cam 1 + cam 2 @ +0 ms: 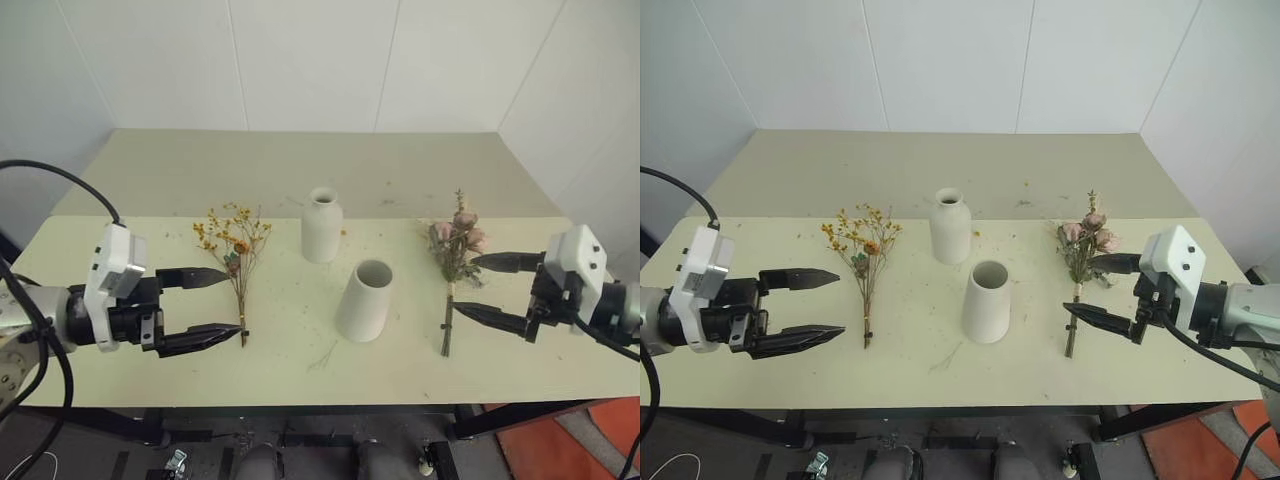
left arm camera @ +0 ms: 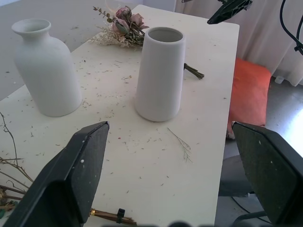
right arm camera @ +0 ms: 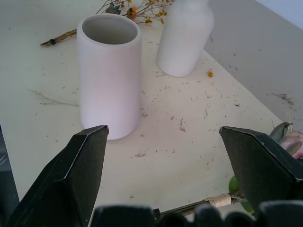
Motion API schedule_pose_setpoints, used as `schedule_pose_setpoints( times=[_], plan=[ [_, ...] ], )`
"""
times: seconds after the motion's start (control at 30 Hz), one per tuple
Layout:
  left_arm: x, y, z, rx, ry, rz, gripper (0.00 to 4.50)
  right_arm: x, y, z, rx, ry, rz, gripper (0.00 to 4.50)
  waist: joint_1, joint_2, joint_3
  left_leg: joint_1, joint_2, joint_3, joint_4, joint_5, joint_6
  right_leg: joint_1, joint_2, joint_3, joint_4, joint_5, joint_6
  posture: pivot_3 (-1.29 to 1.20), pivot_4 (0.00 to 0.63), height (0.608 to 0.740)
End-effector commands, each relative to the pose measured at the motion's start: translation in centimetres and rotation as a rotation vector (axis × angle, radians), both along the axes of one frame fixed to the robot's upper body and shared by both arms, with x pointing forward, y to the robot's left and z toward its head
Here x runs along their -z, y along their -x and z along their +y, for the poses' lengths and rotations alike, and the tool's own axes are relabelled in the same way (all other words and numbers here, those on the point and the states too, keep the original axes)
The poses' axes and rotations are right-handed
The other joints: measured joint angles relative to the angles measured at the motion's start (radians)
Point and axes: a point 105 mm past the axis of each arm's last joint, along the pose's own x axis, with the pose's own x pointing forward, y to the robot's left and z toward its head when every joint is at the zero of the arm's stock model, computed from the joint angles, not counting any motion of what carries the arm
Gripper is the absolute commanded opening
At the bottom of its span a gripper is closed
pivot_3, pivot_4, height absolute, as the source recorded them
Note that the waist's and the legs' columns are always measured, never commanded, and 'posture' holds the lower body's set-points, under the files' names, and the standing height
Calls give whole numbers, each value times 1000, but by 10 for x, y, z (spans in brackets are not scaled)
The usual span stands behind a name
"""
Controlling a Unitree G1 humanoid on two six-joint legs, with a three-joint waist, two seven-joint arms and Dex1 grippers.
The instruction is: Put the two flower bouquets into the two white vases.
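Thin rose petals and dry leaves crowd the pink rose bouquet's flower end, so my right gripper should reach over and grab its bound stems.
A thin spray of yellow-orange blossoms [image 1: 237, 250] lies flat on the pale table [image 1: 300, 175], left of centre. A bunch of pink roses [image 1: 456, 245] lies flat on the right. Between them stand two white vases: a bottle-shaped one [image 1: 322, 225] further back and a wide-mouthed cone [image 1: 365, 300] nearer the front. My left gripper [image 1: 215, 303] hovers open just left of the yellow spray's stem end. On the other side, my right gripper [image 1: 480, 287] is open next to the rose stems, its fingers pointing left in the picture. Neither holds anything.
Bits of dried petals and a loose twig [image 1: 325, 355] are scattered over the tabletop. White walls close the back and right of the table. An orange-red patch [image 1: 560, 445] lies on the floor at the front right, beyond the table's front edge.
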Motion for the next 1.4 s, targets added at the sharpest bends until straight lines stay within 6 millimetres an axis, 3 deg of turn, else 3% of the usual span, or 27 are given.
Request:
schedule_pose_setpoints(
  times=[0.03, 0.33, 0.47, 0.57, 0.73, 0.9, 1.03, 1.17, 1.27, 1.4],
  plan=[
    [-9, 0, -2, 21, -21, -50, 4500, -10, -1, 1, -17, 21, -46, 4451, 0, 0, 0, 0, 0, 0, 0, 0, 0, 0, 0, 0, 0, 0, 0, 0, 150, 740],
    [-12, -2, -2, 27, -10, -64, 4500, -11, -7, 3, -7, 10, -33, 4451, 0, 0, 0, 0, 0, 0, 0, 0, 0, 0, 0, 0, 0, 0, 0, 0, 150, 740],
    [-15, -7, -6, 48, -9, -81, 4500, -7, -18, 2, 55, 18, 8, 4451, 0, 0, 0, 0, 0, 0, 0, 0, 0, 0, 0, 0, 0, 0, 0, 0, 150, 740],
    [-7, -23, -2, -53, -82, -67, 4500, -10, -21, 6, 34, 19, -20, 4451, 0, 0, 0, 0, 0, 0, 0, 0, 0, 0, 0, 0, 0, 0, 0, 0, 150, 740],
    [21, -54, 11, -335, -334, 157, 4500, -24, -25, 14, 4, -27, -58, 4451, 2, 0, 0, -1, -1, 0, 0, 0, 0, -1, 0, 0, 0, 0, 1, 0, 150, 740],
    [28, -81, 5, -496, -392, 347, 4500, -34, -33, 18, -11, -28, -98, 4451, 3, 0, 0, -1, -1, -1, 1, 0, 0, -1, 0, 0, 0, 0, 1, 0, 150, 740],
    [35, -98, 1, -588, -426, 393, 4500, -38, -36, 22, -31, -36, -115, 4451, -5, 0, 0, -3, -2, -2, 0, 0, 0, -2, 0, 0, 0, 0, 1, 0, 150, 740],
    [51, -112, 2, -661, -525, 393, 4500, -43, -38, 27, -55, -40, -147, 4451, -7, 0, 0, -4, -2, -2, 1, 0, 0, -3, 0, 0, 0, 0, 1, 0, 150, 740],
    [51, -121, 3, -709, -524, 403, 4500, -49, -40, 30, -68, -49, -168, 4451, -5, 0, 0, -4, -2, -2, 1, 0, 0, -3, 0, 0, 1, 0, 1, 0, 150, 740],
    [57, -118, 2, -707, -523, 446, 4500, -52, -41, 32, -77, -54, -184, 4451, -2, 0, 0, -4, -2, -2, 1, 0, 0, -3, 0, 0, 0, 0, 1, 0, 150, 740]
  ],
)
